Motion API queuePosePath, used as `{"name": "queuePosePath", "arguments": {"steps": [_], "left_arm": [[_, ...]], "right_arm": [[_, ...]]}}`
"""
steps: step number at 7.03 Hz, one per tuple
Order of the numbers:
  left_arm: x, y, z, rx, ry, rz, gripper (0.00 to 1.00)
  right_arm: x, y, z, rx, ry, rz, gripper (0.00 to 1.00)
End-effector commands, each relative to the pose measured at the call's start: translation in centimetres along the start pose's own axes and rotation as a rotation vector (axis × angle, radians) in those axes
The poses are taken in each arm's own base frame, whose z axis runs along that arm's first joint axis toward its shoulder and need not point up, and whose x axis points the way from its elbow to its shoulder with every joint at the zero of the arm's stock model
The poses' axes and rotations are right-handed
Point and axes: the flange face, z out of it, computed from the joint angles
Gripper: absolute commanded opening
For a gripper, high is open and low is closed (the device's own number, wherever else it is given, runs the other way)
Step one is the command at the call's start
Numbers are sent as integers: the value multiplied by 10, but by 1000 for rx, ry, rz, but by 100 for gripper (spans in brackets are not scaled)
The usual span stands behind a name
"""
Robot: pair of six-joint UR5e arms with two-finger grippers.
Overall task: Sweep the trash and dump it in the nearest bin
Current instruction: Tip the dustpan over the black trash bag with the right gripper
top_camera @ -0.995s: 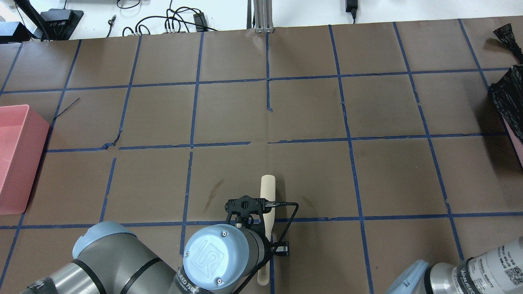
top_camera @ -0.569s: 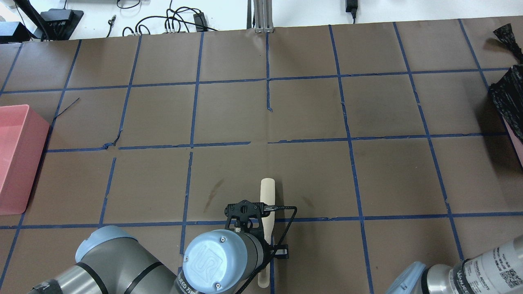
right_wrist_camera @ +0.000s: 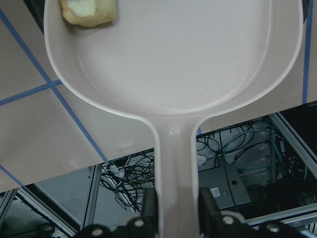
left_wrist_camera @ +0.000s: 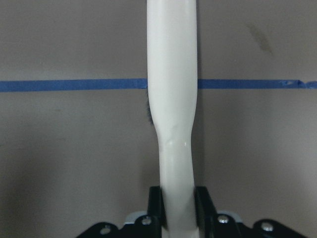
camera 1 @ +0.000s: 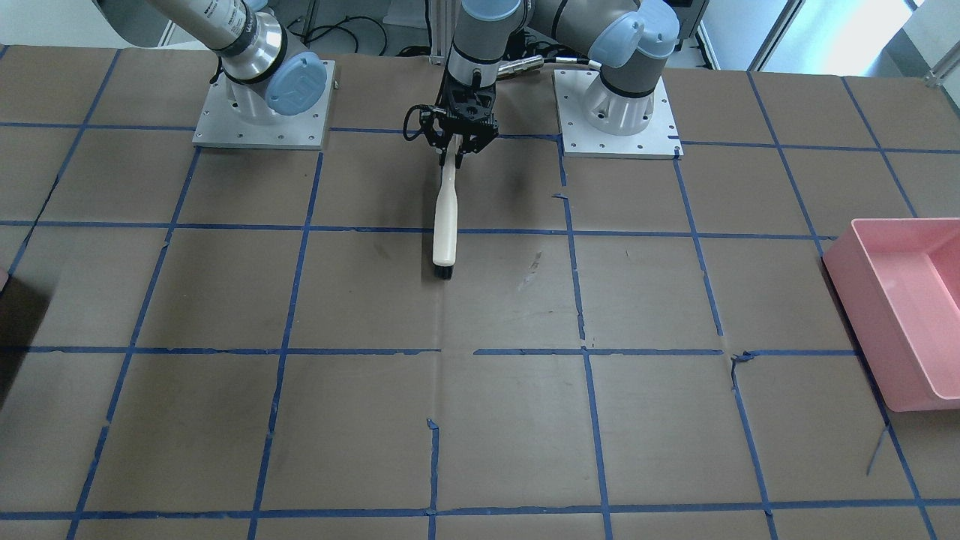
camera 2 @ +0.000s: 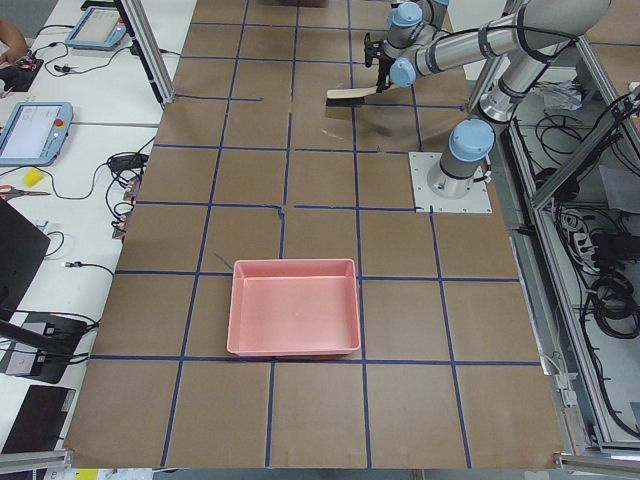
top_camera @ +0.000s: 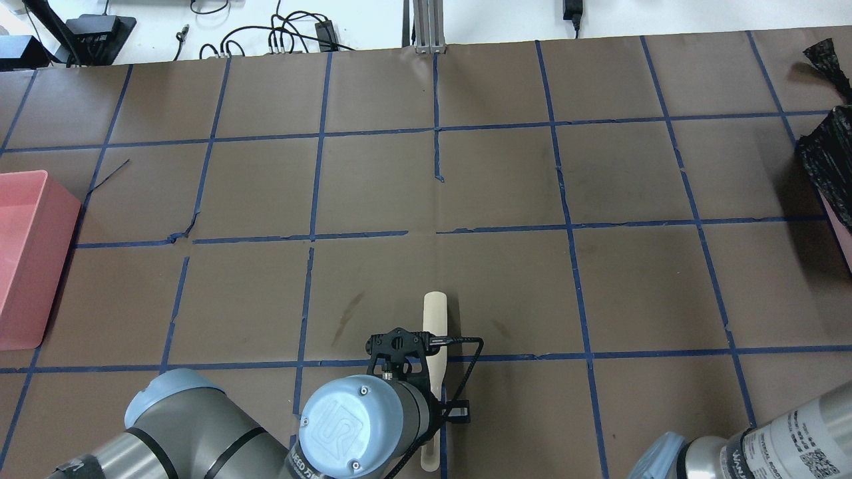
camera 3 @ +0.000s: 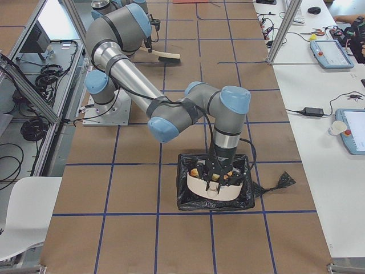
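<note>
My left gripper should open now. The black bristles at the brush's far end touch the brown paper, so the brush would stay there.
My left gripper is shut on the handle of a cream brush with black bristles, which points away from the robot near the table's middle; it also shows in the left wrist view. My right gripper is shut on the handle of a cream dustpan, held over the black-bag-lined bin. One pale yellow-green chunk lies at the pan's far edge. An orange-brown lump shows at the pan's rim over the bin. The third piece is hidden.
A pink bin stands at the table's end on my left, also in the overhead view. The black-lined bin is at the opposite end. Brown paper with a blue tape grid covers the table.
My left gripper has drawn the brush slightly back toward the robot. My right arm has shifted a little to the left in the overhead view.
</note>
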Motion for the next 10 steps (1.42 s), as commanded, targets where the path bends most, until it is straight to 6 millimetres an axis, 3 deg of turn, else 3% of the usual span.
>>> {"name": "queuePosePath", "arguments": {"steps": [1,2,3,4,6,8,10], "left_arm": [[1,-1,1,-1,-3,-13,2],[1,-1,2,-3,-2,-15,3],[2,-3,0,2,0,-14,15],[4,-5,-3,9,4,-11,40],[5,-7,-5,26,17,-7,74],[7,-9,-8,40,29,-3,79],[16,-19,-20,64,54,7,92]], "right_arm": [[4,-6,-6,-16,10,-34,0],[5,-8,-12,-10,22,-37,0],[4,-7,-32,29,84,-16,0],[-4,-9,-69,73,161,11,0],[-44,-35,-109,223,115,113,0],[-88,-93,-119,362,40,249,0],[-99,-167,-119,480,-29,352,0]]}}
